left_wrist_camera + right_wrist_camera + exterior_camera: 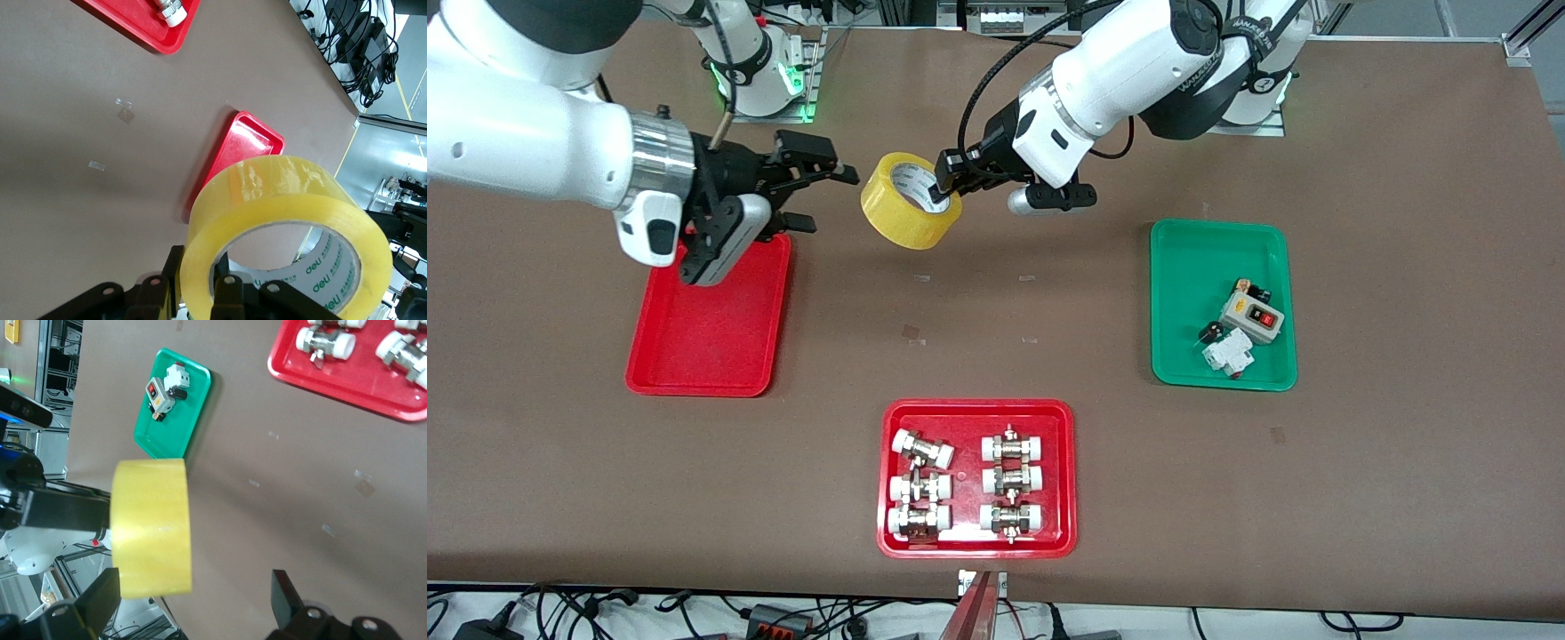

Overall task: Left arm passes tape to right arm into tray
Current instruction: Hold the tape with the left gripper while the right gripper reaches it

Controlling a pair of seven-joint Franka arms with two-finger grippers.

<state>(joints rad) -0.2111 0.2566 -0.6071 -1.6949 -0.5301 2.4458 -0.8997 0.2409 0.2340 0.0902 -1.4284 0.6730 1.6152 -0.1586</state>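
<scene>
My right gripper is to grip the tape roll's free side next, so that it can set the yellowish tape roll into the plain red tray.
The yellowish tape roll hangs in the air above the table, between the two grippers. My left gripper is shut on the roll's wall, with one finger inside the white printed core. The left wrist view shows the tape clamped in that gripper. My right gripper is open and empty. It is beside the tape and apart from it, over the corner of the plain red tray farthest from the camera. In the right wrist view the tape sits just ahead of the open right gripper. The tray holds nothing.
A green tray with switch parts lies toward the left arm's end of the table. A red tray with white-capped metal fittings lies nearest the front camera, mid-table. Small tape marks dot the brown table between the trays.
</scene>
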